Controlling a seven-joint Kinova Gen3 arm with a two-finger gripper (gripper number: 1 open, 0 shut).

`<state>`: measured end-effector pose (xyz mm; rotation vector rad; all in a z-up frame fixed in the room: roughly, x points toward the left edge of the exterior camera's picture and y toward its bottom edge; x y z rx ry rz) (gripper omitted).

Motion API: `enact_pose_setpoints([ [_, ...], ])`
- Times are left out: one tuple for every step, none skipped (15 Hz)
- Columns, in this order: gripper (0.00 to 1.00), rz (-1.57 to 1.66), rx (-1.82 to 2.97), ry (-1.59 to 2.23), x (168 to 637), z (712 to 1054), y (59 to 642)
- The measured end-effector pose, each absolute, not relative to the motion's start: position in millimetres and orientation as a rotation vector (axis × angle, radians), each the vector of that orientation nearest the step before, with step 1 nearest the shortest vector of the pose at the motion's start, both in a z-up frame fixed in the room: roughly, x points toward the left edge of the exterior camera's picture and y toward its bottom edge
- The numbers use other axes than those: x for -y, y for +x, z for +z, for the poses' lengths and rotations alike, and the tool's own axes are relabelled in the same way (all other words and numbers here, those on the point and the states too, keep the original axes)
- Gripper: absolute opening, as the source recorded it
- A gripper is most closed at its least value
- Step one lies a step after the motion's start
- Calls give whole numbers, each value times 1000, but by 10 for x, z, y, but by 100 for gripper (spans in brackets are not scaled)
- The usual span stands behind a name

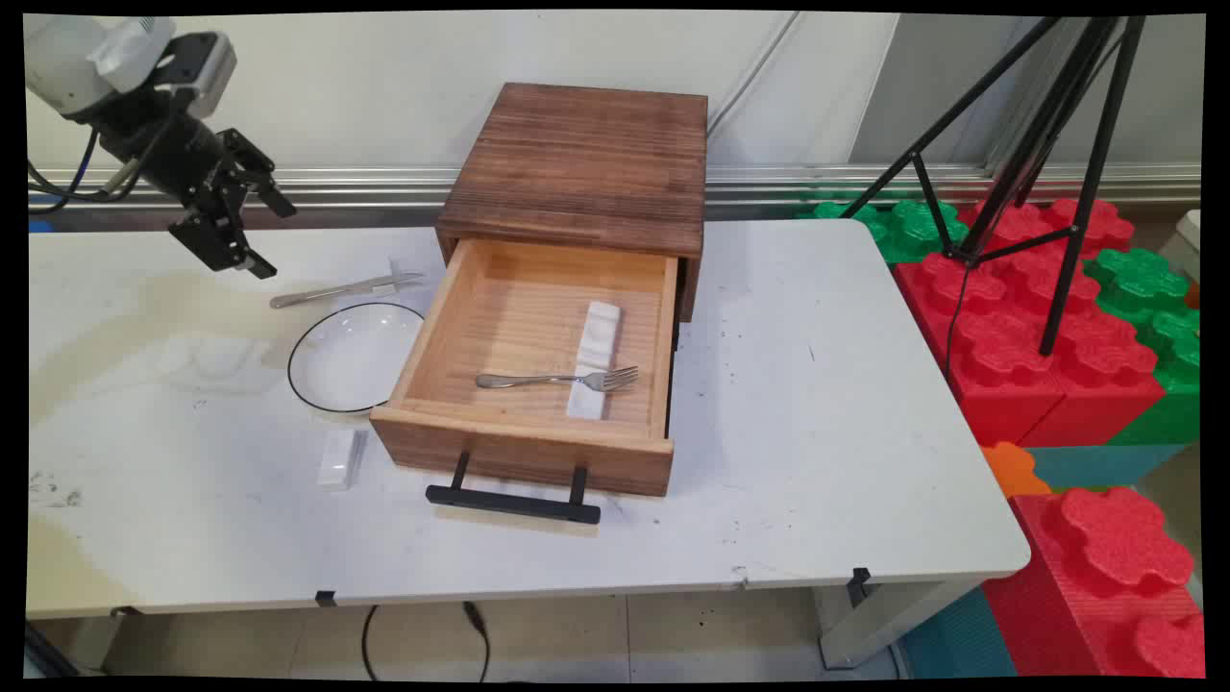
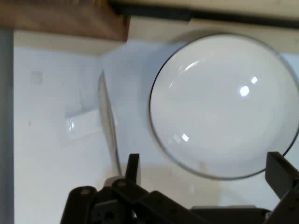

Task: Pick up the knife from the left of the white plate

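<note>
My gripper should bring the metal knife into the open wooden drawer, grabbing its handle (image 1: 326,294) next.
My gripper (image 1: 272,240) hangs open and holds nothing, above the table's far left. Just to its right a metal knife (image 1: 341,288) lies with its tip on a small white rest (image 1: 389,284). In the hand view my gripper (image 2: 205,170) looks down on the knife (image 2: 108,126), its rest (image 2: 84,125) and a white plate with a dark rim (image 2: 224,102). The plate (image 1: 354,358) sits beside an open wooden drawer (image 1: 524,461). Inside the drawer a fork (image 1: 557,380) lies across a long white rest (image 1: 594,358).
The drawer belongs to a dark wooden box (image 1: 581,163) at the table's back. Another small white rest (image 1: 338,458) lies left of the drawer's front, near its black handle (image 1: 512,502). A black tripod (image 1: 1038,144) and red and green foam blocks (image 1: 1047,336) stand off the table's right.
</note>
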<state>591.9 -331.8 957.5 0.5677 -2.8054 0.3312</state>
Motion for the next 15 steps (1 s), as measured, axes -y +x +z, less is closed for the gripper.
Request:
enact_pose_setpoints([
  [100,337,2818,581,3355,9514,5989],
  [100,343,2830,596,3395,9444,6061],
  [100,349,2842,610,3435,9369,6129],
  [100,351,2851,622,3470,9301,6179],
  [100,352,2857,631,3493,9254,6212],
  [100,352,2866,642,3527,9185,6254],
  [100,353,2876,656,3566,9104,6299],
  [100,354,2883,667,3607,9025,6338],
  [100,354,2889,673,3646,8957,6361],
  [100,355,2892,677,3671,8913,6375],
  [100,352,2895,681,3718,8835,6391],
  [100,350,2896,684,3760,8769,6399],
  [100,348,2896,687,3806,8697,6407],
  [100,346,2896,690,3844,8634,6416],
  [100,342,2894,694,3884,8564,6423],
])
